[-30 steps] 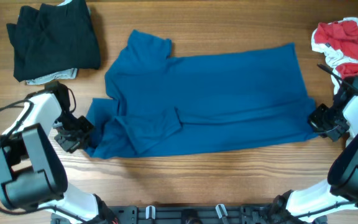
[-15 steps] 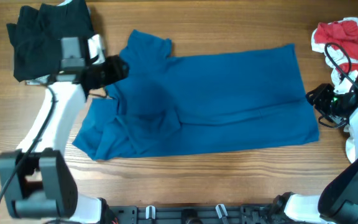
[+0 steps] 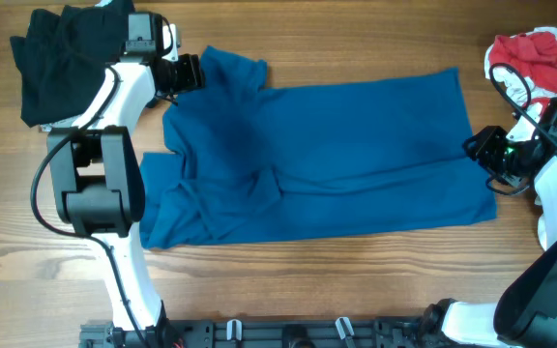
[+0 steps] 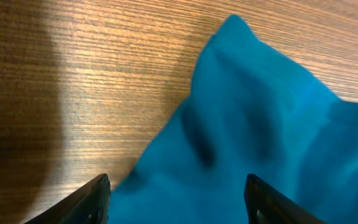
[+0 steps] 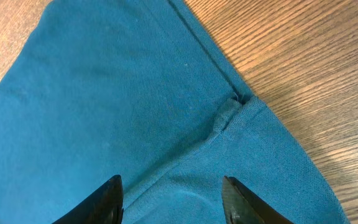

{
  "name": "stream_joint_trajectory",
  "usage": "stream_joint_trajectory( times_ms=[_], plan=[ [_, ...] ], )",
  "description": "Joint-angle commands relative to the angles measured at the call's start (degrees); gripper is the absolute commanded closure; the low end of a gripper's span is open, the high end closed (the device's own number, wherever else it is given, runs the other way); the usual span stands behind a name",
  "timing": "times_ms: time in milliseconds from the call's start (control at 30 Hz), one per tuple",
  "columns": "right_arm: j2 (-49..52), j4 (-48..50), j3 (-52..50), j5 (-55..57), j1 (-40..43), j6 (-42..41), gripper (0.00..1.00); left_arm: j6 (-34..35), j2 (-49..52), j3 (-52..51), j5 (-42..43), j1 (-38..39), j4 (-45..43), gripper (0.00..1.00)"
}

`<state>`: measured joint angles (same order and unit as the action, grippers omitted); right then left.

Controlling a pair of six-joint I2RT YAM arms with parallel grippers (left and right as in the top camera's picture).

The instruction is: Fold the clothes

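Observation:
My left gripper grabs the deep-blue shirt (image 3: 337,155) by its edge near the black garment next, so that far side of the shirt folds toward the front.
The clothes' main piece, a large deep-blue shirt (image 3: 337,155), lies spread across the middle of the table, its lower left part rumpled. My left gripper (image 3: 191,73) hovers at the shirt's upper left corner. In the left wrist view this gripper (image 4: 178,190) is open, with blue fabric (image 4: 260,124) below and wood to the left. My right gripper (image 3: 480,150) is over the shirt's right edge. It is open (image 5: 173,190) above a seamed corner of the shirt (image 5: 135,93), and nothing is held.
A black garment (image 3: 61,58) lies bunched at the back left, behind the left arm. A red-and-white garment (image 3: 535,63) sits at the back right corner. Bare wood (image 3: 356,280) runs along the front of the table.
The left arm swung from the shirt's lower left corner up to its upper left corner, and its gripper opened. The right gripper let go of the right edge and shifted slightly back.

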<state>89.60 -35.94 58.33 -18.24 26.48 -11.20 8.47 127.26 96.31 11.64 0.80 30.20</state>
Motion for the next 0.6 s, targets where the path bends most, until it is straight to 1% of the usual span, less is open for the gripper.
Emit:
stream_joint_trajectory(
  times_ms=[0,100,167,200,233,267,300,333,367,467,567],
  plan=[
    [-0.96,0.02,1.05,-1.14,-0.28,0.72,0.49,-2.29,3.15,1.27,-1.77,-0.15,-0.79,0.31],
    [-0.96,-0.04,1.05,-1.14,-0.28,0.72,0.49,-2.29,4.55,1.27,-1.92,0.11,-1.05,0.32],
    [-0.96,-0.07,1.05,-1.16,-0.28,0.68,0.49,-2.32,5.53,1.27,-2.54,0.5,-1.03,0.37],
    [-0.96,-0.07,1.05,-1.14,-0.28,0.7,0.49,-2.29,5.86,1.27,-2.56,0.66,-0.96,0.42],
    [-0.96,-0.07,1.05,-1.16,-0.28,0.7,0.49,-2.27,6.05,1.27,-2.49,0.9,-0.61,0.57],
    [-0.96,-0.04,1.05,-1.14,-0.28,0.7,0.49,-2.29,6.05,1.27,-2.51,1.33,-0.09,0.78],
    [-0.96,0.0,1.05,-1.14,-0.28,0.72,0.49,-2.32,6.05,1.27,-2.54,1.77,0.28,0.89],
    [-0.96,0.15,1.05,-1.14,-0.28,0.72,0.49,-2.32,6.05,1.27,-2.56,2.12,0.5,0.93],
    [-0.96,0.37,1.05,-1.11,-0.28,0.72,0.49,-2.29,6.05,1.27,-2.56,2.47,0.72,0.96],
    [-0.96,0.5,1.05,-1.11,-0.28,0.74,0.49,-2.12,5.92,1.27,-2.56,2.62,0.94,0.96],
    [-0.96,-0.26,1.62,-0.04,-0.52,3.06,0.5,1.01,4.28,1.27,-2.29,2.12,1.88,0.96]
  ],
)
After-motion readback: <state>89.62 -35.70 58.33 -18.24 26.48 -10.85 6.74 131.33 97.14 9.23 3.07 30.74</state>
